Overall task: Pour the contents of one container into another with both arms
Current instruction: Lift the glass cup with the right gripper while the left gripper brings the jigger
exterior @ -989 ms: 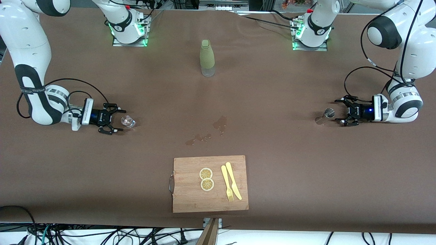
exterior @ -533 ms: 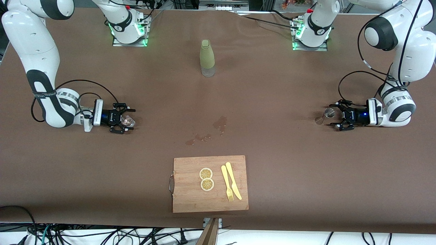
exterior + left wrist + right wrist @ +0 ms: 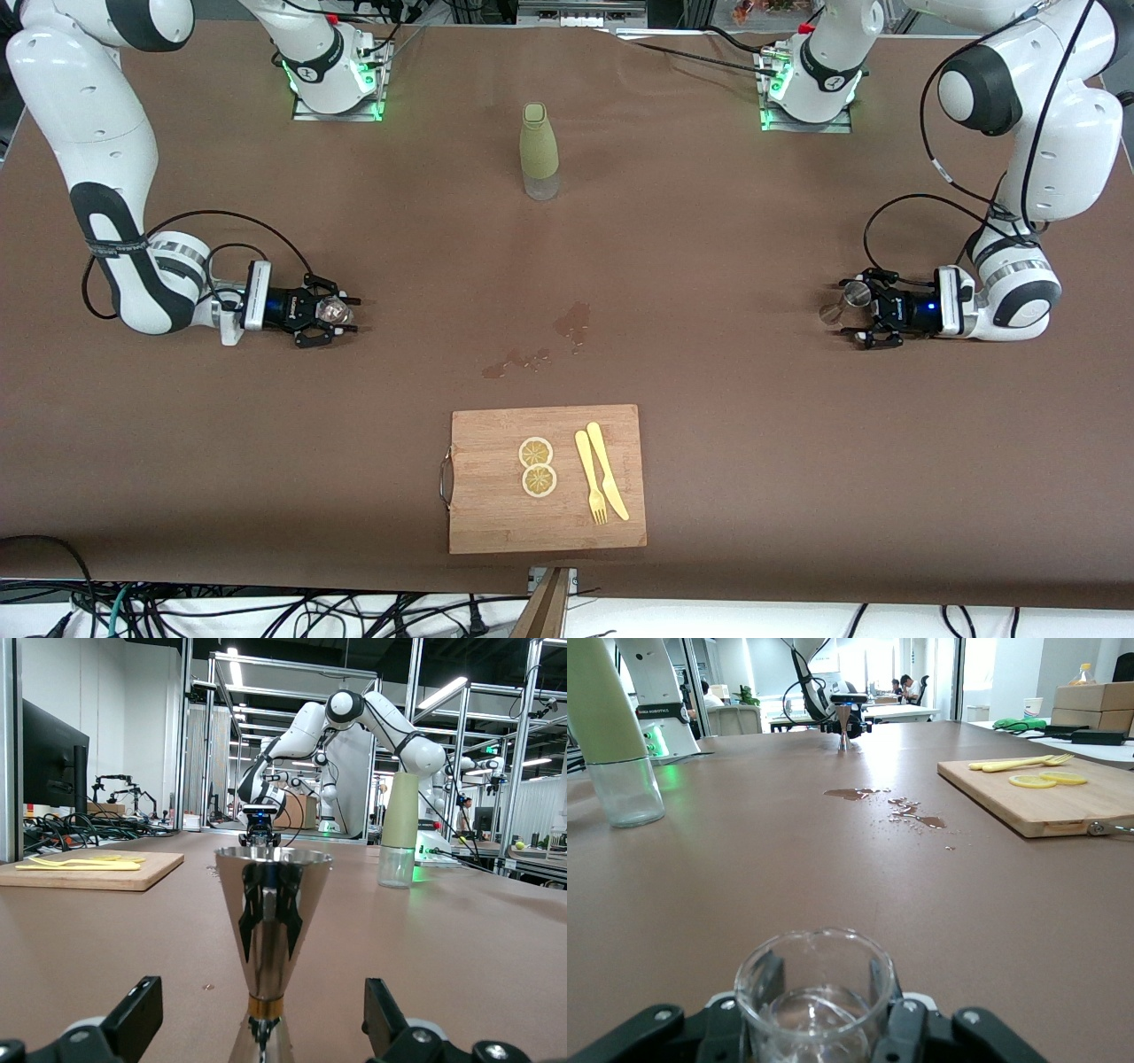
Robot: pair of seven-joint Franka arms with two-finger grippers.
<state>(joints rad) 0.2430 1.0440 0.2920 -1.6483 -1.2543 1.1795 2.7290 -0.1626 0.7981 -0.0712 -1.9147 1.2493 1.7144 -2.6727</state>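
Observation:
My left gripper's fingers reach around the jigger's narrow middle (image 3: pixel 842 305) (image 3: pixel 266 1006), on either side of the middle, so it is time to close on it now.
A small clear glass (image 3: pixel 334 309) stands on the brown table toward the right arm's end. My right gripper (image 3: pixel 345 315) lies low around it, shut on the glass, with its fingers (image 3: pixel 766 979) pressed against the glass (image 3: pixel 815 992) walls. Toward the left arm's end stands a steel hourglass-shaped jigger (image 3: pixel 849 299), upright. My left gripper (image 3: pixel 843 310) is level with it and open. Its fingers (image 3: pixel 133 1014) stand wide on either side of the jigger (image 3: pixel 273 912), not touching it.
A green bottle with a clear base (image 3: pixel 539 152) stands mid-table near the arms' bases. A wet spill (image 3: pixel 571 321) marks the table's middle. Nearer the camera lies a wooden cutting board (image 3: pixel 496 518) with two lemon slices (image 3: pixel 536 466), a yellow fork and a knife (image 3: pixel 602 483).
The right gripper slid forward around the glass and closed on it. The left gripper advanced until the jigger stood between its open fingers.

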